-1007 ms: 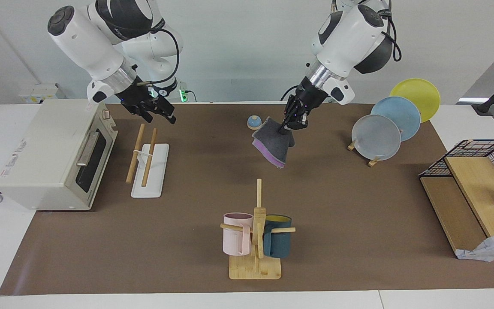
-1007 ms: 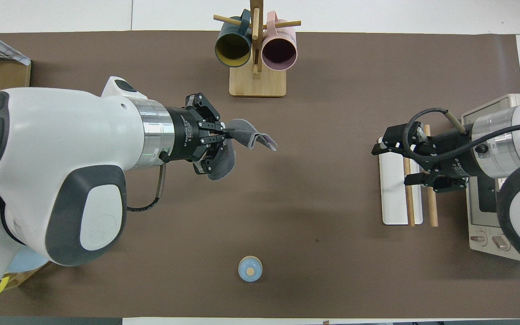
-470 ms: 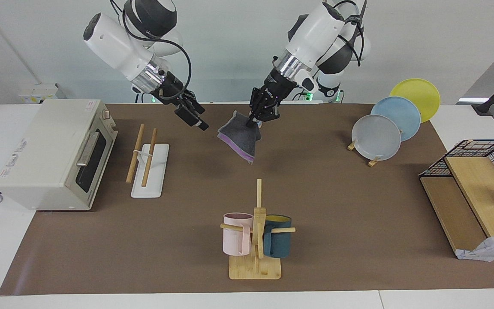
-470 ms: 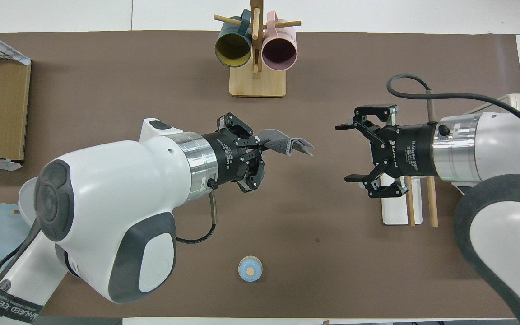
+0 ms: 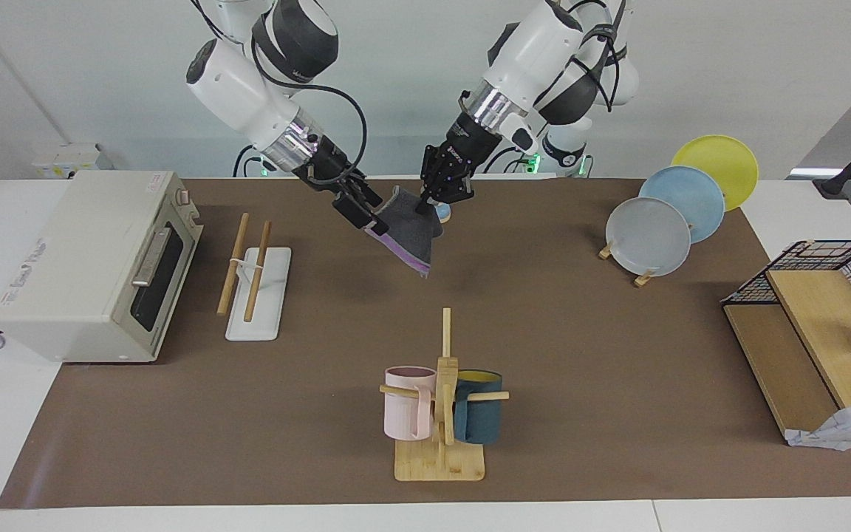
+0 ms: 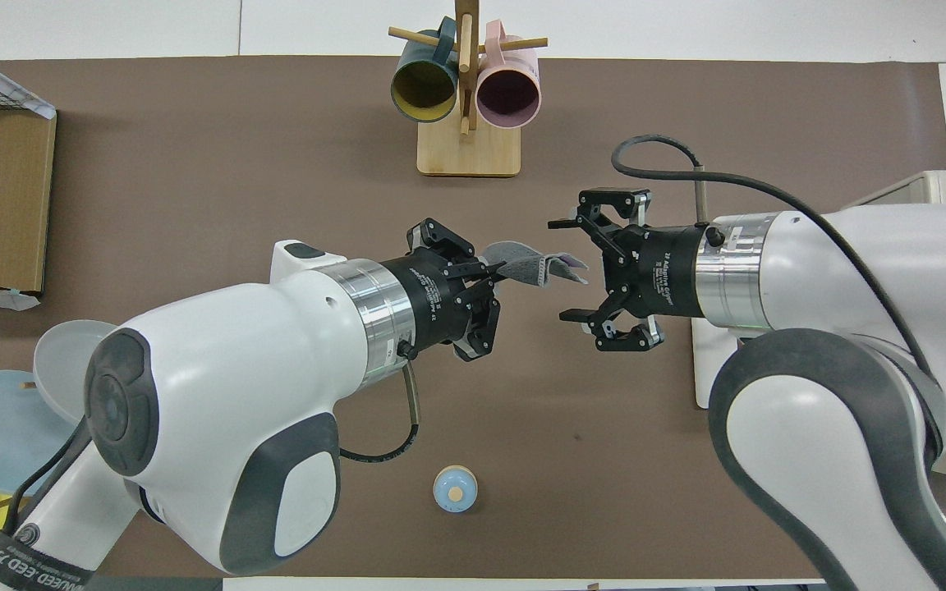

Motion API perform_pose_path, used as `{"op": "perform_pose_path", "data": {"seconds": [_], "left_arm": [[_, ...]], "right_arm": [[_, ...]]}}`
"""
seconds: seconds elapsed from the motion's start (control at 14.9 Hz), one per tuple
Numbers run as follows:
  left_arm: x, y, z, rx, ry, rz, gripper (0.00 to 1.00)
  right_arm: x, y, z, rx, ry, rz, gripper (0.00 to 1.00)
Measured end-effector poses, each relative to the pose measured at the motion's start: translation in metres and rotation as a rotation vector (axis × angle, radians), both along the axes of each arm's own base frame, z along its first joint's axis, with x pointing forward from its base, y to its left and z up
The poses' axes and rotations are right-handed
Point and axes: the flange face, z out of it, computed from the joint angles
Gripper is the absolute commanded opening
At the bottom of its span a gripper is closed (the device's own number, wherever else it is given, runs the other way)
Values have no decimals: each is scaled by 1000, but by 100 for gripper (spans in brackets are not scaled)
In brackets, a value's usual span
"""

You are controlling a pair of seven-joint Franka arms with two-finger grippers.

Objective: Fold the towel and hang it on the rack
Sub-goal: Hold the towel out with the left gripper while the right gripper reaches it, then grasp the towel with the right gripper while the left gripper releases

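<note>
My left gripper holds the slack, hanging towel by its upper corner (image 6: 497, 260). My right gripper should grab its free edge (image 6: 570, 266) next, because that edge sticks out.
The towel (image 5: 409, 230) (image 6: 526, 264), folded with dark grey outside and a purple edge showing, hangs in the air over the middle of the mat. My left gripper (image 5: 424, 208) (image 6: 496, 269) is shut on its upper corner. My right gripper (image 5: 371, 219) (image 6: 563, 269) is open, with its fingers on either side of the towel's free edge; I cannot tell whether they touch it. The rack (image 5: 254, 275), two wooden rods on a white base, stands beside the toaster oven. In the overhead view the right arm hides most of the rack, and only part of its white base (image 6: 706, 373) shows.
A toaster oven (image 5: 93, 266) sits at the right arm's end. A mug tree (image 5: 440, 403) with two mugs stands farther from the robots than the towel. A small blue knob (image 6: 455, 489), a plate stand (image 5: 662, 222) and a wire basket on wooden shelves (image 5: 817, 318) are also here.
The left gripper carried the towel toward the right arm's end of the table. The right gripper left the rack and came across, open, to the towel's free edge.
</note>
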Motion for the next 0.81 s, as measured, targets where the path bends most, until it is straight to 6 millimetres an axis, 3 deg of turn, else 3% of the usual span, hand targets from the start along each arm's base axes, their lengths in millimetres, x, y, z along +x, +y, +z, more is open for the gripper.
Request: {"op": "perform_pose_path", "data": {"seconds": [0.07,0.2,0.27,0.81], "left_arm": [[0,0,0,-2,2,5,0],[0,0,1,-6,4,12,0],[0,0,1,-6,5,14,0],[0,0,1,-13,18,32,0]], "right_arm": [[0,4,-2,2,-3,-1,98],[0,10,-1,3,-22,-5,22],[-1,13,0,3,-27,-2,0],[-1,14,0,3,-29,0,0]]}}
